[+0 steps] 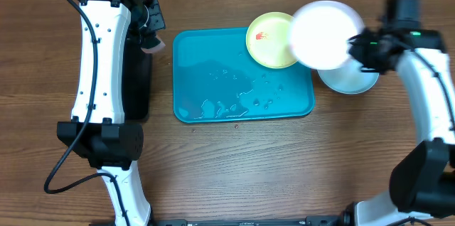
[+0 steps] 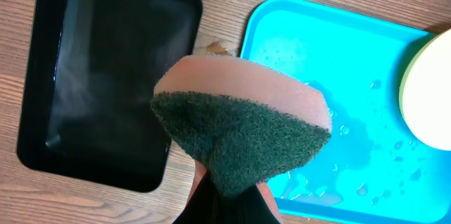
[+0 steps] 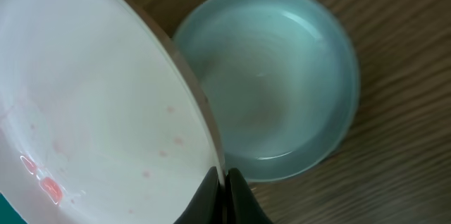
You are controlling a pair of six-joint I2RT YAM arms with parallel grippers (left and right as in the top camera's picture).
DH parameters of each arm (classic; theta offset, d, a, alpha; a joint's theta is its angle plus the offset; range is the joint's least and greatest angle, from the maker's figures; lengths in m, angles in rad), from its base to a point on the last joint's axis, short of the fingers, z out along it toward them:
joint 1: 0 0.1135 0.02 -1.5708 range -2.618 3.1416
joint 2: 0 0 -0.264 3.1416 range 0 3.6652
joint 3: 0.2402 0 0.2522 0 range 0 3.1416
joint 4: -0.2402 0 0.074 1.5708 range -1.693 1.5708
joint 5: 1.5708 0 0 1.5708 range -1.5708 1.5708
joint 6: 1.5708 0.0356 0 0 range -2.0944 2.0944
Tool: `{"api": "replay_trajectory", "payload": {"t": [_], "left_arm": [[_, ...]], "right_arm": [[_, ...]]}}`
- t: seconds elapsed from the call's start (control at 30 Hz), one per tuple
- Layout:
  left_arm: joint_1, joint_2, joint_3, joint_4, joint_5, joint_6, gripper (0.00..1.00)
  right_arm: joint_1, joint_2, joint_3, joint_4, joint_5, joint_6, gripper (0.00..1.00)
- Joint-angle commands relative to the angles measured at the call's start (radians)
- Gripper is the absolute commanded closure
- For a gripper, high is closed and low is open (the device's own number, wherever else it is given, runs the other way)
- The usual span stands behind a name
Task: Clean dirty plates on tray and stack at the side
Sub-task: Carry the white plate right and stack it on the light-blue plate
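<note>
The white plate (image 1: 325, 34) hangs tilted beside the pale blue plate, partly over the tray, and would fall short if released, so my right gripper should keep holding it and first move about 12 cm down and about 8 cm to the right, then let go.
My right gripper (image 1: 353, 43) is shut on the rim of the white plate (image 1: 325, 34) and holds it tilted in the air over the tray's right end. In the right wrist view the white plate (image 3: 91, 111) shows faint pink smears, with my jaws (image 3: 225, 182) pinching its edge. The pale blue plate (image 1: 348, 80) lies on the table right of the tray, below the white one; it also shows in the right wrist view (image 3: 271, 76). The yellow-green plate (image 1: 269, 41) with a red smear sits on the turquoise tray (image 1: 206, 62). My left gripper (image 2: 232, 185) is shut on a sponge (image 2: 243, 129) near the tray's left edge.
A black tray (image 2: 106, 76) lies on the table left of the turquoise tray (image 2: 317, 55), partly under my left arm (image 1: 103, 48). Water drops and puddles cover the turquoise tray's floor (image 1: 242, 98). Wooden table (image 1: 284, 169) lies all around.
</note>
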Motion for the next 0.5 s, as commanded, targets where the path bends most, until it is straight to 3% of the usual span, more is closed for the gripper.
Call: {"api": "replay_trajectory", "payload": {"t": [0.0,0.37,0.4,0.47], "left_arm": [[0.002,0.007,-0.004,-0.002,0.005,0.022,0.96],[-0.002,0.007,-0.004,-0.002,0.005,0.022,0.96],[-0.002,0.007,-0.004,-0.002,0.005,0.022,0.96],[-0.002,0.007,-0.004,-0.002,0.005,0.022,0.96]], "right_arm": [[-0.087,0.083,-0.006,-0.001,-0.006,0.005,0.96],[-0.155,0.288,-0.006,0.073,-0.003,0.005,0.94],[-0.155,0.290,-0.006,0.071,-0.003,0.005,0.88],[-0.155,0.288,-0.005,0.071,-0.004,0.005,0.65]]}}
